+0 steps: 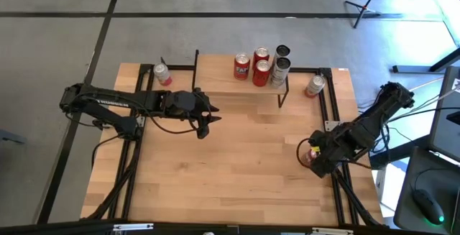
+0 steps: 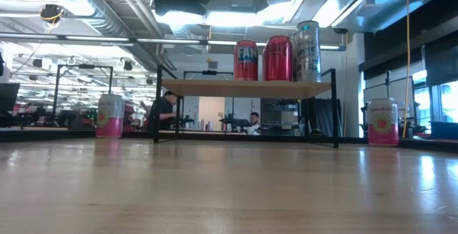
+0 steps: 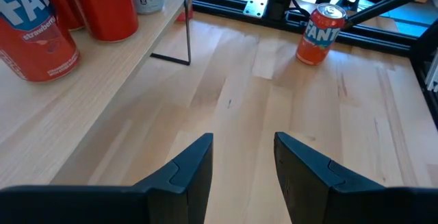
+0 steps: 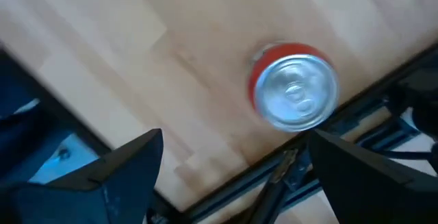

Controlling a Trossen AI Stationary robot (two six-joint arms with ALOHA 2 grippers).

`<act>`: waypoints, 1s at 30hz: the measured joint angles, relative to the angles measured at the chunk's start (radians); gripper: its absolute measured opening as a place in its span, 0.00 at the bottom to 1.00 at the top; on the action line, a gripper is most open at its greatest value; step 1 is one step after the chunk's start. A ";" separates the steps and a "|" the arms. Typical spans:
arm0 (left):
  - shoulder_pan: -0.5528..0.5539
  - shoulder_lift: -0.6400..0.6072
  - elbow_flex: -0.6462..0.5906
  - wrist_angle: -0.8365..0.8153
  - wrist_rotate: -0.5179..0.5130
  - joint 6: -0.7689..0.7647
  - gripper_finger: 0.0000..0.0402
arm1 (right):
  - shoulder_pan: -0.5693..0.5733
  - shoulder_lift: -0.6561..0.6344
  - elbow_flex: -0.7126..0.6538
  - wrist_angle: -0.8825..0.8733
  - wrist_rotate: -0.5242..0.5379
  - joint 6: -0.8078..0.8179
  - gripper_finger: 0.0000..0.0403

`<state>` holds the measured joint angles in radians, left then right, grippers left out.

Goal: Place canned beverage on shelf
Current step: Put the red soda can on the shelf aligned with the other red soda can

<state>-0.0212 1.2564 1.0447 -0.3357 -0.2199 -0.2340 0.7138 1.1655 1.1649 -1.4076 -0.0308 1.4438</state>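
Note:
My right gripper should next set the red Fanta can on the shelf, so it should pick the can up by its upright sides below the silver top [image 4: 259,80].
A red Fanta can [image 3: 319,25] stands upright on its base near the table's right edge; the right wrist view shows its silver top [image 4: 295,90]. My right gripper [image 1: 311,156] hangs above it, open and clear of the can, which lies beyond the fingertips, ahead of the right finger. My left gripper [image 1: 208,120] is open and empty over the table's middle, just in front of the shelf [image 1: 223,83]. The shelf's wooden top [image 2: 247,88] carries three red cans [image 1: 253,65] and two silver-and-black cans [image 1: 280,62] at its right end.
Two pink-and-white cans stand on the table beside the shelf, one at its left [image 1: 163,75] and one at its right [image 1: 315,85]. The shelf's left half [image 1: 215,73] is bare. Black frame rails [image 1: 334,113] run along the table's sides.

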 joint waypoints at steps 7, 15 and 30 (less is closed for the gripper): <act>0.000 0.000 0.000 0.000 0.000 0.005 0.35 | -0.001 0.000 -0.134 -0.004 0.013 0.150 0.87; 0.001 0.000 0.000 0.000 0.000 0.008 0.35 | -0.001 0.000 -0.243 0.082 0.043 0.180 0.87; 0.001 0.000 0.000 0.004 -0.003 -0.023 0.35 | -0.001 0.000 -0.372 0.227 0.103 0.111 0.67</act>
<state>-0.0200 1.2564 1.0447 -0.3316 -0.2234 -0.2574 0.7132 1.1652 0.7927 -1.1802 0.0721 1.5545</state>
